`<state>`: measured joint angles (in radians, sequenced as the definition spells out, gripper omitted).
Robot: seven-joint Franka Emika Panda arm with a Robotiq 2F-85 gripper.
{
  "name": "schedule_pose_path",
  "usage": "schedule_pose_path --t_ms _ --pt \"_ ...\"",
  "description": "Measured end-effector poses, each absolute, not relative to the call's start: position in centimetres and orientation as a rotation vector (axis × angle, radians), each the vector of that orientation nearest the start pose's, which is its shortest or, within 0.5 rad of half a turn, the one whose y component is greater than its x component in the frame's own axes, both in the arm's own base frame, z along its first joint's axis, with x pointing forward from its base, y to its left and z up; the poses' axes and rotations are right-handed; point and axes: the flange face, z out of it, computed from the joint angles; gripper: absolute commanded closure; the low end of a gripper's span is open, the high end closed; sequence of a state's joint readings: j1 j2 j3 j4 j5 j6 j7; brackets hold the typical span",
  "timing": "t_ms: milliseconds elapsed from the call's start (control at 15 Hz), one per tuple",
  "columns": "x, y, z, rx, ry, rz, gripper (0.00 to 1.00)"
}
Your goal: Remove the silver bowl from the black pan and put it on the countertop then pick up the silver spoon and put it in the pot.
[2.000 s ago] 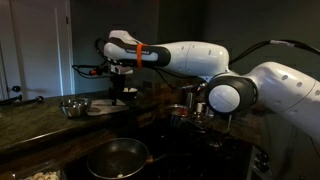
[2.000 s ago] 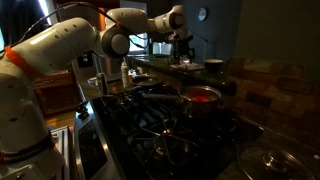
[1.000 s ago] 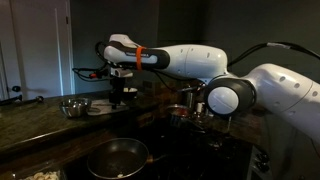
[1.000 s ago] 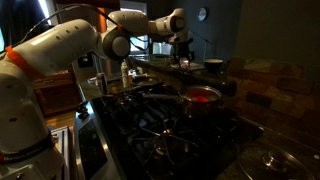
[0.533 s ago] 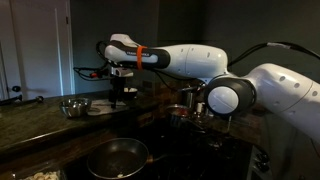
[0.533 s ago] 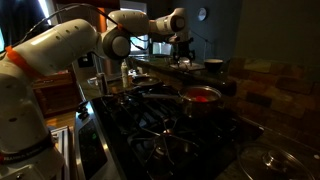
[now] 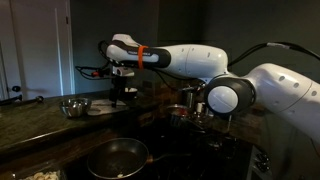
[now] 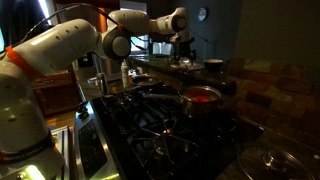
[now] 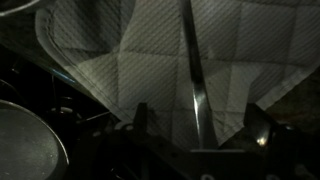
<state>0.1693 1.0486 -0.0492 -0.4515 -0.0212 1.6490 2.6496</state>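
My gripper should close on the handle now. It would hold the silver spoon's handle [image 9: 202, 112], which runs back between my fingers, low over the cloth.
The silver spoon [image 9: 193, 60] lies on a grey cloth [image 9: 110, 50] in the wrist view, its slim handle running between my two fingers. My gripper [image 9: 200, 112] is open and straddles the handle low over the cloth; it also shows in both exterior views [image 7: 124, 96] [image 8: 183, 60]. The silver bowl [image 7: 72, 106] stands on the dark countertop [image 7: 35, 128] just beside the gripper, and its rim shows at the left edge of the wrist view [image 9: 25, 150]. The black pan [image 7: 117, 157] sits empty in the foreground. The pot [image 8: 201, 97] with a reddish inside stands on the stove.
A black stovetop with grates [image 8: 160, 128] fills the area between pan and pot. A glass lid [image 8: 275, 160] lies at the near corner. Small dishes [image 8: 212, 66] stand on the counter beyond the gripper. The room is dim.
The arm has shifted very slightly; the gripper stays low over the cloth and spoon. Bowl, pan and pot have not moved.
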Motion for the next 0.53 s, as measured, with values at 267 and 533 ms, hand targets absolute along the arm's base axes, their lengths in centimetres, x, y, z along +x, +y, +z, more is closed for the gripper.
schedule_pose_path --t_ms 267,533 --pt "78.70 11.56 43.26 -0.924 2.861 -0.114 0.36" --pt "78.75 11.58 42.86 -0.885 2.877 -0.108 0.35"
